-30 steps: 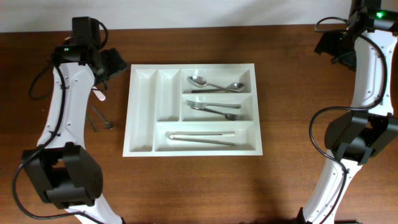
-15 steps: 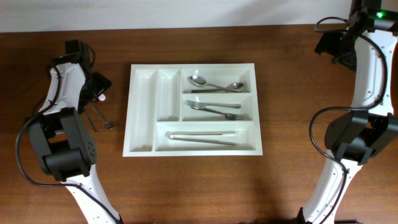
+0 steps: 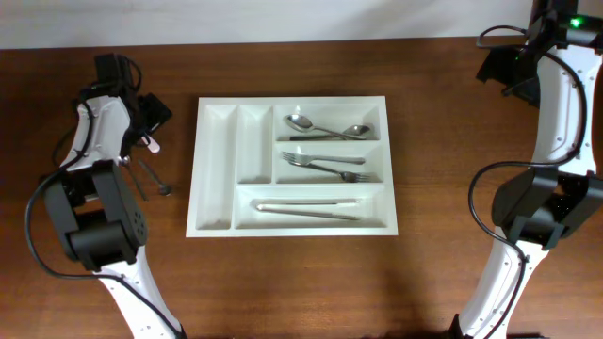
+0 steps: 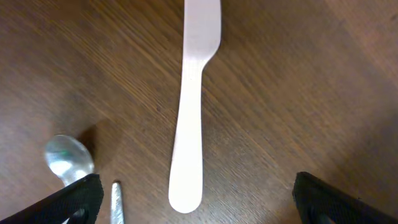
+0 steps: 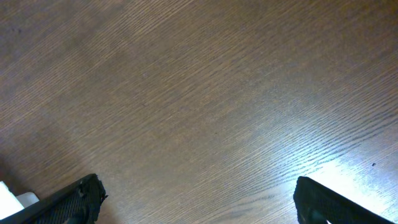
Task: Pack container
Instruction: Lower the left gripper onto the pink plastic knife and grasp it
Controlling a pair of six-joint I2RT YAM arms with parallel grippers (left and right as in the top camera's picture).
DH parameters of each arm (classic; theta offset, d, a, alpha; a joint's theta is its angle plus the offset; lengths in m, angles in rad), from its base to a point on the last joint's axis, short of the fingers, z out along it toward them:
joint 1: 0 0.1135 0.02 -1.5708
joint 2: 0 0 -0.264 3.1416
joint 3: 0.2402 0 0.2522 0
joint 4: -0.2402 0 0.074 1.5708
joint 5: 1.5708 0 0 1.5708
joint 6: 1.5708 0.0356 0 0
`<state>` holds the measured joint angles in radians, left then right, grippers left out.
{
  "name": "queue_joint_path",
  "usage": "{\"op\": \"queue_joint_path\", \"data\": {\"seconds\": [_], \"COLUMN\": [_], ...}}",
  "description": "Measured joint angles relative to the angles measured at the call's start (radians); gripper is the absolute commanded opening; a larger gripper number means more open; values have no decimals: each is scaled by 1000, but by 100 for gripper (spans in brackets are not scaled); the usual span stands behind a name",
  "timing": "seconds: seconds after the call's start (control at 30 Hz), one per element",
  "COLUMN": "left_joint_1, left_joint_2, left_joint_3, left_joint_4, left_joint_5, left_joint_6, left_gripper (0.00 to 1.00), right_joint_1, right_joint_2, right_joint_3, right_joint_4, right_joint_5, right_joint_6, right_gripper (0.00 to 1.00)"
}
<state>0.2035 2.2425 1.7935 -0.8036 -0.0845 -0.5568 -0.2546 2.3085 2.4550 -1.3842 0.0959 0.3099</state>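
Note:
The left gripper's fingers are above the pale knife's handle, so the gripper needs to come down before it closes on the pale knife.
The white container (image 3: 216,169) lies mid-table; it holds two spoons (image 3: 325,128), two forks (image 3: 325,164) and a pale and a metal knife (image 3: 306,207). Its two narrow upright compartments are bare. My left gripper (image 3: 149,121) is open, low over a pale plastic knife (image 4: 193,106) that lies on the wood between its jaws, left of the container. A metal spoon (image 4: 68,157) and another metal handle (image 4: 115,202) lie beside that knife. My right gripper (image 3: 509,71) is open and empty at the far right, over bare wood.
Two metal utensils (image 3: 151,176) lie on the wood left of the container, just in front of the left gripper. The table's back edge meets a white wall (image 3: 283,17).
The left arm swung from beside the container's top-left corner out to the left and came down over the pale knife. The right arm has not moved.

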Motion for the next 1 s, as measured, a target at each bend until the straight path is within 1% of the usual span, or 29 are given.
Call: {"op": "queue_joint_path", "data": {"seconds": [0.17,0.23,0.27,0.3,0.33,0.37,0.43,0.57,0.6,0.7,0.9,1.0], "left_joint_1": [-5,-8,-9,-10,-11,-11,-11,-11,-11,-11,-12,-13], "left_joint_2": [59,60,60,61,62,64,68,71,73,75,96,106], "left_joint_3": [0,0,0,0,0,1,3,11,13,20,54,67], "left_joint_4": [6,14,19,22,23,24,19,8,1,-41,-144,-158], "left_joint_5": [31,36,38,37,37,36,32,32,32,33,32,28], "left_joint_6": [19,21,23,24,28,28,30,30,30,30,29,29], "left_gripper": [94,89,78,71,62,58,56,55,53,51,51,52], "right_joint_1": [0,0,0,0,0,0,0,0,0,0,0,0], "right_joint_2": [0,0,0,0,0,0,0,0,0,0,0,0], "right_joint_3": [0,0,0,0,0,0,0,0,0,0,0,0], "right_joint_4": [0,0,0,0,0,0,0,0,0,0,0,0], "right_joint_5": [0,0,0,0,0,0,0,0,0,0,0,0], "right_joint_6": [1,2,1,1,0,1,1,1,1,1,1,1], "right_gripper": [99,99,99,99,99,99,99,99,99,99,99,99]}}
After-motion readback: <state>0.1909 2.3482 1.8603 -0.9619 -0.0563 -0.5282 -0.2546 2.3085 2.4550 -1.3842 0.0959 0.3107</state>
